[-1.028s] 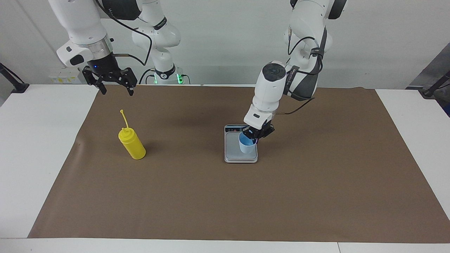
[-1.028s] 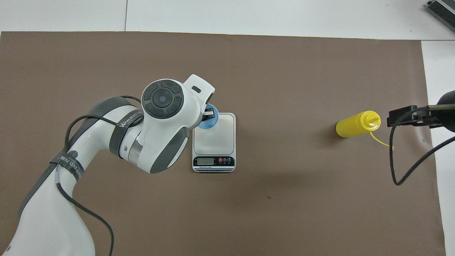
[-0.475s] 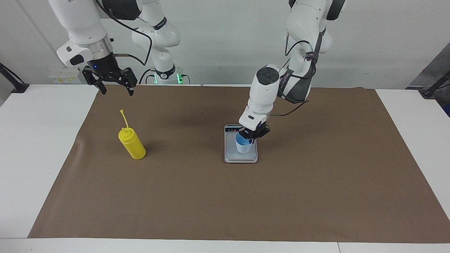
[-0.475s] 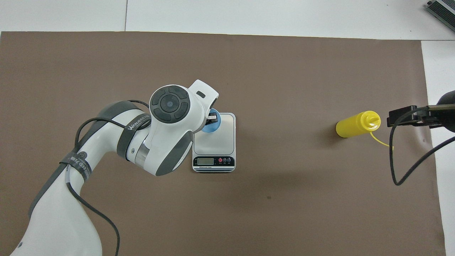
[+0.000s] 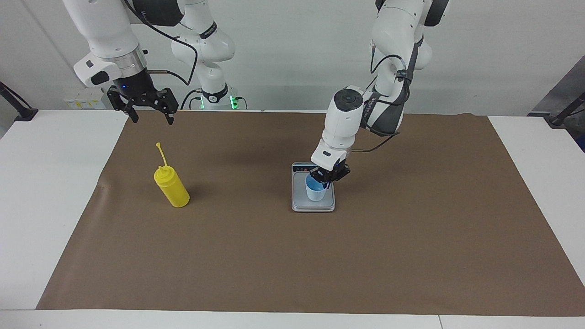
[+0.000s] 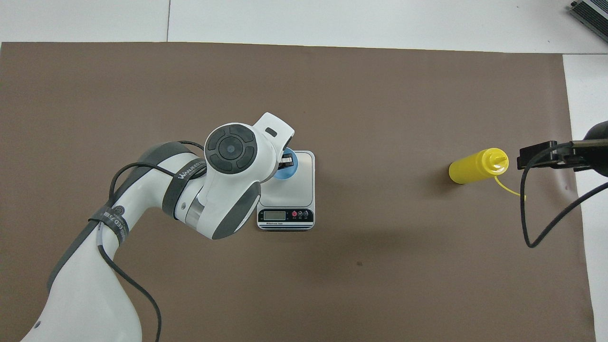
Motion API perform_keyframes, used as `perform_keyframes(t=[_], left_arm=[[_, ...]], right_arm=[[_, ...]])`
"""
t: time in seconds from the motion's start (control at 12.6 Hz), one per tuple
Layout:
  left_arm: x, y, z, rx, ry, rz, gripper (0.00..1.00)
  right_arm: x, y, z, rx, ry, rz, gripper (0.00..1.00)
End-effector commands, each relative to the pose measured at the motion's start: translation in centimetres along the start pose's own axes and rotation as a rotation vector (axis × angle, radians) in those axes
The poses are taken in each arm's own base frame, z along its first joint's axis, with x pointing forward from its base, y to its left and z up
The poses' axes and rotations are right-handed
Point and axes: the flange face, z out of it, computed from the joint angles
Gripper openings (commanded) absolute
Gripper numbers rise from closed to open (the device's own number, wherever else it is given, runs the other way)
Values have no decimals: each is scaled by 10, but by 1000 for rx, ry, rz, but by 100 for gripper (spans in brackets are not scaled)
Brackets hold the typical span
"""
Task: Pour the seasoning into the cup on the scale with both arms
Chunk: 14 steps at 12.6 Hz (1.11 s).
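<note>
The light-blue cup [image 6: 283, 174] sits over the scale's plate [image 6: 293, 194] in the overhead view, so it is now time for my left gripper to release it.
The light-blue cup [image 5: 315, 193] stands upright on the silver-grey scale [image 5: 299, 201], toward the end of its plate away from the display. My left gripper [image 5: 326, 181] is shut on the cup's rim from above. In the overhead view the left gripper [image 6: 285, 158] and its wrist cover most of the cup [image 6: 283, 174] on the scale [image 6: 298, 183]. The yellow seasoning bottle [image 5: 172, 187] stands on the mat toward the right arm's end, cap strap pointing up. My right gripper [image 5: 151, 119] is open and waits in the air, apart from the bottle [image 6: 476, 166].
A brown mat [image 5: 320, 256] covers most of the white table [image 5: 41, 192]. The scale's dark display strip [image 6: 285, 216] faces the robots. The right gripper's black cable [image 6: 546, 228] hangs over the mat's edge.
My left arm has shifted the cup a little toward the middle of the scale and lowered it slightly. The right arm and the bottle have not moved.
</note>
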Motion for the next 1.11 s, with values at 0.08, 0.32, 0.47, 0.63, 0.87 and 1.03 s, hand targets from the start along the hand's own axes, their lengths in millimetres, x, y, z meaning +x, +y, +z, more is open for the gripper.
perform_keyframes(t=[0.08,0.32,0.47,0.63,0.87,1.03], left_arm=[[-7,-3,2,11,28,-5,0],[-6,-3,1,11,28,-7,100],[-6,-3,-4,16,24,-9,100],[0,-15,-32,19,34,-17,100],[21,-53,-76,28,62,-52,100],[38,-78,-97,52,48,1,100]], right_arm=[[-7,2,-1,12,-4,-12,100],[-11,5,2,12,-29,-1,100],[-14,16,0,12,-43,14,100],[-14,16,0,10,-43,14,100],[-19,23,3,11,-90,29,100],[-20,21,2,10,-86,31,100]])
